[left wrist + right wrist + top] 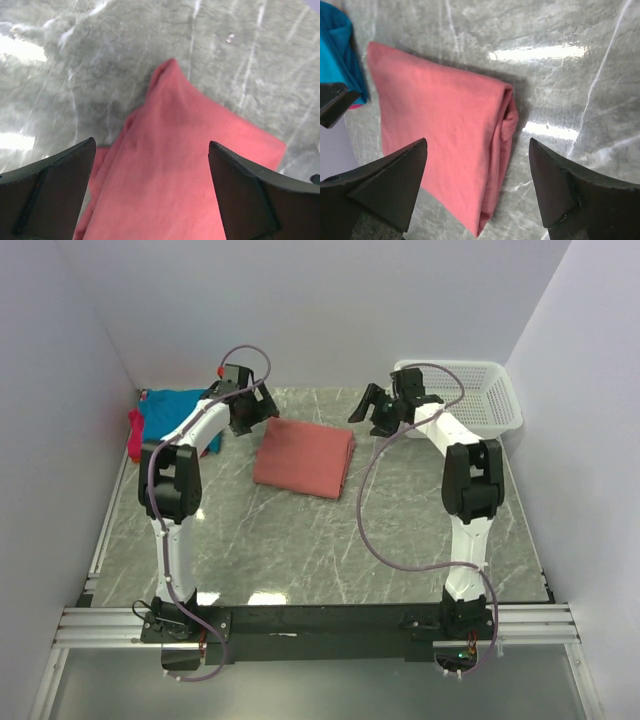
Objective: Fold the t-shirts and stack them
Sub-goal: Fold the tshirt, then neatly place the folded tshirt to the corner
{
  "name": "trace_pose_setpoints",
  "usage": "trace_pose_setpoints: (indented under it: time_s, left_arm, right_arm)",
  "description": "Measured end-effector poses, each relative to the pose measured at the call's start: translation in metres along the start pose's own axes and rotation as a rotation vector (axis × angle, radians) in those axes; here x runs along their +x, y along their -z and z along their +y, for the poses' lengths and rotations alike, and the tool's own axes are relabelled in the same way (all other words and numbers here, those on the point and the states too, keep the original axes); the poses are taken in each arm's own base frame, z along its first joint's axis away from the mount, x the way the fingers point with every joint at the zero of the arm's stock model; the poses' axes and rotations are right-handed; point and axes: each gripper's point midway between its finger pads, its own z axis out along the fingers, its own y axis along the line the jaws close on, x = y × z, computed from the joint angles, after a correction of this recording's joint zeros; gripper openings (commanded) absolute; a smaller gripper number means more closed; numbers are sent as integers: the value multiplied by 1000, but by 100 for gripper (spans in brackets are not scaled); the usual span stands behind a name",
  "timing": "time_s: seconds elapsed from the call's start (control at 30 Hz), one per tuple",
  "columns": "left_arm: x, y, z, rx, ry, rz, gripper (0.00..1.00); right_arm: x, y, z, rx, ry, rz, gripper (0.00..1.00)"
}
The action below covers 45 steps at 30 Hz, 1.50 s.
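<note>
The left gripper picks up the salmon-red t-shirt by its layered edge facing the teal-blue t-shirt next, to stack the salmon-red t-shirt still folded.
The salmon-red t-shirt point(303, 457) lies folded into a rectangle on the marble table point(330, 540), at the far middle. My left gripper point(252, 410) hovers open and empty over its far left corner; the red cloth point(170, 175) fills the space below its fingers. My right gripper point(372, 408) hovers open and empty over the shirt's far right edge; the folded shirt point(440, 130) shows below it. The teal-blue t-shirt point(170, 408) and the magenta-pink t-shirt point(135, 435) lie folded in a stack in the far left corner. The teal one also shows in the right wrist view point(337, 45).
A white plastic mesh basket point(480, 395) stands at the far right, behind my right arm. White walls close in the table on the left, far and right sides.
</note>
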Motion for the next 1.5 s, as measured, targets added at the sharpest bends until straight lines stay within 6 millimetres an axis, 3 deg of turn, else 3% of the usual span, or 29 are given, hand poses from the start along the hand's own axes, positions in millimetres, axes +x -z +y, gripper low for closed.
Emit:
trace_pose_setpoints:
  time_s: [0.07,0.27,0.43,0.67,0.87,1.07,1.17,1.23,1.5]
  left_arm:
    - [-2,14,-2,9,-8,-12,99]
    - [-11,77,-11,62,-52,-85,99]
    - [-6,98,-9,81,-92,-98,99]
    - [37,81,20,54,-146,10,100]
    - [46,57,26,50,-203,58,99]
    - [69,11,48,-10,-221,155,99]
    - [76,-1,54,-33,-223,190,99]
    - [69,-1,46,-23,-234,172,99]
    - [85,-14,34,-104,-308,170,75]
  right_arm:
    - [1,12,4,-10,20,-20,90]
    - [27,72,20,-46,68,-74,91]
    - [56,116,25,-83,105,-136,91]
    - [116,136,-10,-52,106,-120,92]
    - [147,148,-25,-49,115,-112,92]
    - [153,165,-29,-27,155,-149,92]
    - [153,174,-33,5,168,-165,92]
    - [153,181,-35,24,178,-183,92]
    - [151,198,-42,80,192,-230,92]
